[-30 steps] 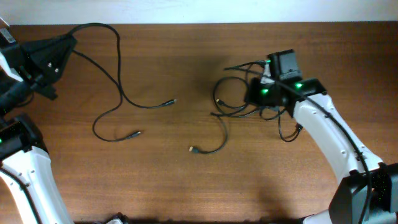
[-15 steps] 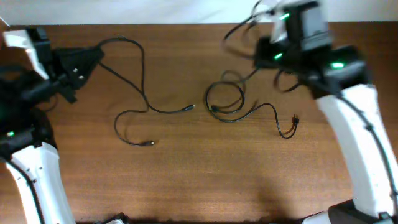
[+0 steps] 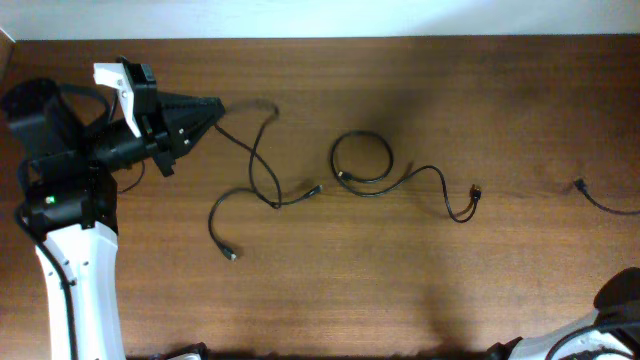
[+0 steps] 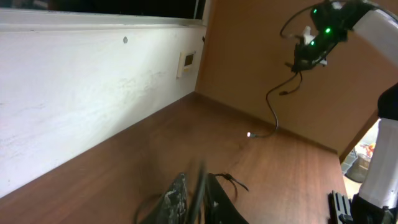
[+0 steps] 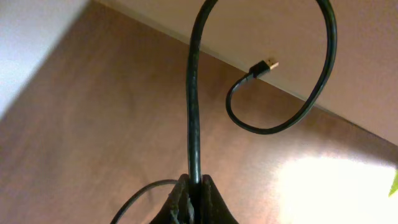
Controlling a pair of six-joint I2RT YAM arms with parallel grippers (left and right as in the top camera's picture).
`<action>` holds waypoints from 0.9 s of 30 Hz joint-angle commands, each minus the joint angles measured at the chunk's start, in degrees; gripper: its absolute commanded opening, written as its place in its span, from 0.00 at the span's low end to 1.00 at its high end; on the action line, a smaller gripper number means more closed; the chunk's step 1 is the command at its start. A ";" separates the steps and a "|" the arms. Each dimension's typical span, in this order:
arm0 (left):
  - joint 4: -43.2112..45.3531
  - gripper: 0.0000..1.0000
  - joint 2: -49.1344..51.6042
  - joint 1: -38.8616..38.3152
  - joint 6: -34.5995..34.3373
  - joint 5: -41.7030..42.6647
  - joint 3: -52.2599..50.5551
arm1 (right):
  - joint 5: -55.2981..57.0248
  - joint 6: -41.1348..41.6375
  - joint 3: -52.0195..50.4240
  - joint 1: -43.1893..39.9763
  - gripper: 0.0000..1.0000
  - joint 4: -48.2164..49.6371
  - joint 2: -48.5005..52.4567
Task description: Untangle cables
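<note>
My left fingers hold the cable high with its plugs resting on the tabletop, and if released it would settle there, so my left gripper opens next.
Three thin black cables lie apart. My left gripper [image 3: 218, 104] [image 4: 198, 186] is starting to open on one cable [image 3: 258, 165], which trails down to plugs near the table's middle left; its upper part is blurred. A second cable [image 3: 362, 158] lies free as a loop at the centre, with a tail running right. My right gripper [image 5: 196, 180] is shut on the third cable [image 5: 194, 93], which curls above the jaws to a gold plug [image 5: 264, 65]. In the left wrist view that right gripper [image 4: 305, 53] hangs high over the table. Only this cable's end [image 3: 600, 200] shows overhead.
The wooden table [image 3: 400, 290] meets a white wall [image 4: 93, 93] along its back edge. My left arm's white link [image 3: 70, 280] stands at the left edge, and the right arm's base [image 3: 625, 295] sits at the bottom right corner.
The right arm lifted one cable out of the tangle and left the overhead view to the right. The looped cable dropped free. The left arm swung right, dragging its cable along.
</note>
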 commanded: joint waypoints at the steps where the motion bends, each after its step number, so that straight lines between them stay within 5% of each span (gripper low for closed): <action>1: 0.11 0.11 -0.13 -0.17 1.75 -0.44 -0.17 | 3.15 1.40 -2.10 -4.44 0.04 -1.90 3.61; 9: 0.09 0.09 -0.13 -0.17 1.70 -0.17 -0.17 | 3.69 5.46 -33.00 -15.21 0.04 8.28 6.71; 14: -0.37 0.09 -0.13 -0.17 1.73 -0.20 -0.17 | 4.11 5.46 -36.96 -15.34 0.04 11.96 6.71; 15: -0.46 0.11 -0.13 -0.17 1.70 -0.17 -0.17 | 4.07 5.46 -36.81 -15.34 0.25 12.37 6.69; 16: -0.50 0.10 -0.13 -0.17 1.73 -0.20 -0.17 | 3.89 5.46 -36.30 -15.32 0.85 12.35 6.69; 17: -0.48 0.06 -0.13 -0.17 1.73 -0.20 -0.17 | 3.82 5.49 -35.08 -15.32 0.97 11.63 6.51; 21: -0.50 0.06 -0.13 -0.17 1.75 -0.20 -0.17 | 0.50 6.75 -28.85 -15.21 0.99 7.52 3.78; 27: -0.50 0.12 -0.13 -0.17 1.75 -0.44 -0.17 | -21.55 2.93 -27.32 -7.39 0.99 10.03 -9.90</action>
